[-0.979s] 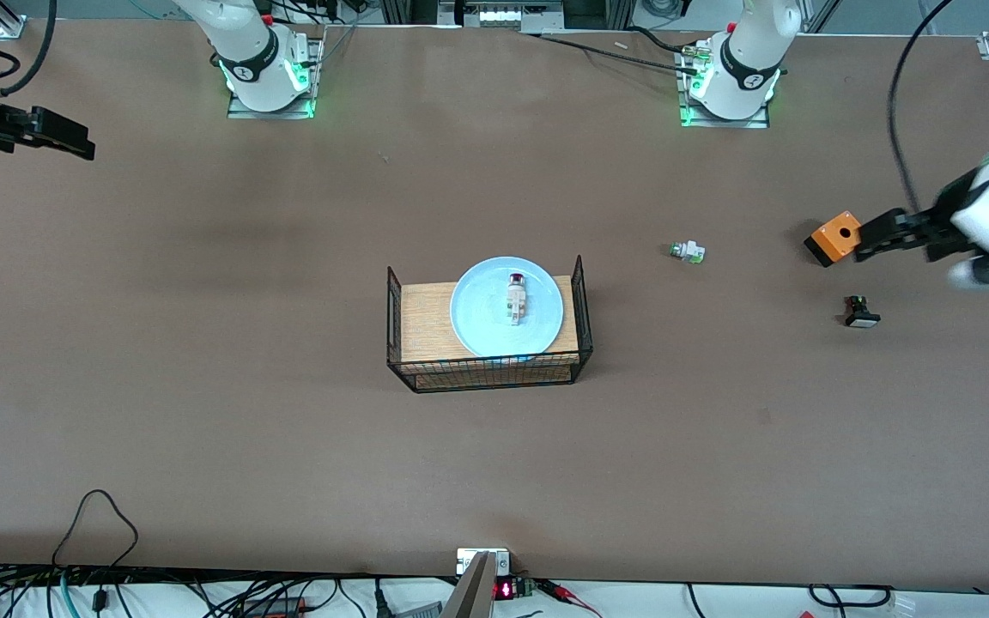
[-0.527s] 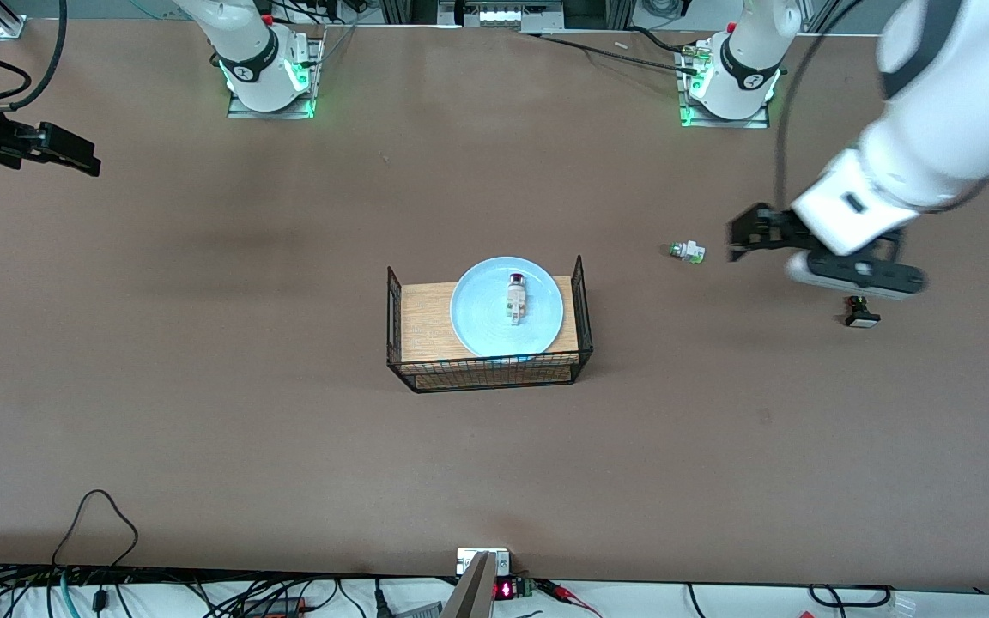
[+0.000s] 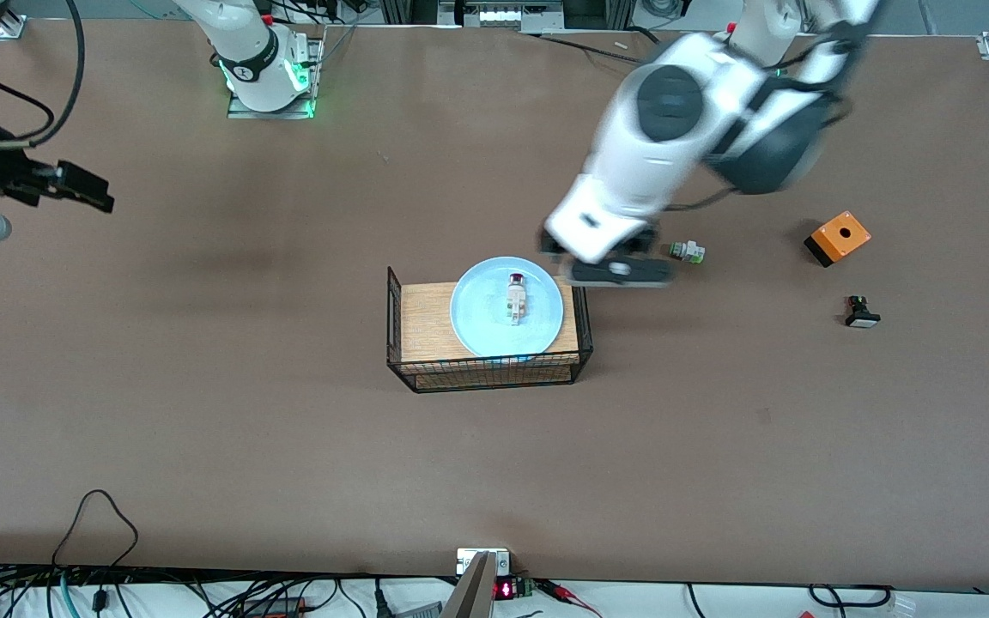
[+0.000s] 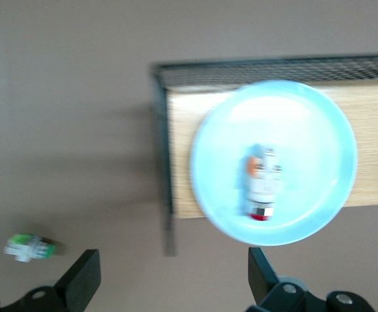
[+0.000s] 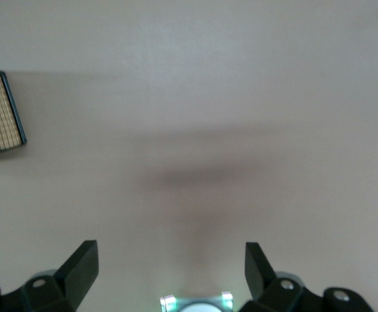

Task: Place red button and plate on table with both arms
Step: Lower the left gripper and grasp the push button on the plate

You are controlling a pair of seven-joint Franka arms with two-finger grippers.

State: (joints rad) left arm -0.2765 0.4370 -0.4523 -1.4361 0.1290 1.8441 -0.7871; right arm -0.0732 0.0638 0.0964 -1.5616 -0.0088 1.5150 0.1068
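The left gripper grabs the red button by its white body (image 3: 517,300) (image 4: 264,185) next, to place it on the tabletop off the plate.
The pale blue plate (image 3: 482,322) lies on a small wooden board with black wire sides (image 3: 421,322) at mid table. The red button (image 3: 516,297) lies on its side on the plate. My left gripper (image 3: 599,254) hovers open and empty over the table, just off the board's end toward the left arm. Its wrist view shows the plate (image 4: 306,123), the red button (image 4: 263,188) and my left gripper's spread jaws (image 4: 173,268). My right gripper (image 3: 93,194) is open and empty, high over the right arm's end of the table (image 5: 169,259).
A white part with a green cap (image 3: 688,251) lies on the table beside my left gripper and shows in the left wrist view (image 4: 28,247). An orange box (image 3: 838,237) and a black part with a white face (image 3: 861,314) lie toward the left arm's end.
My left arm has swung from beside the orange box to the board's end. My right gripper has drifted a little. Plate and button have not moved.
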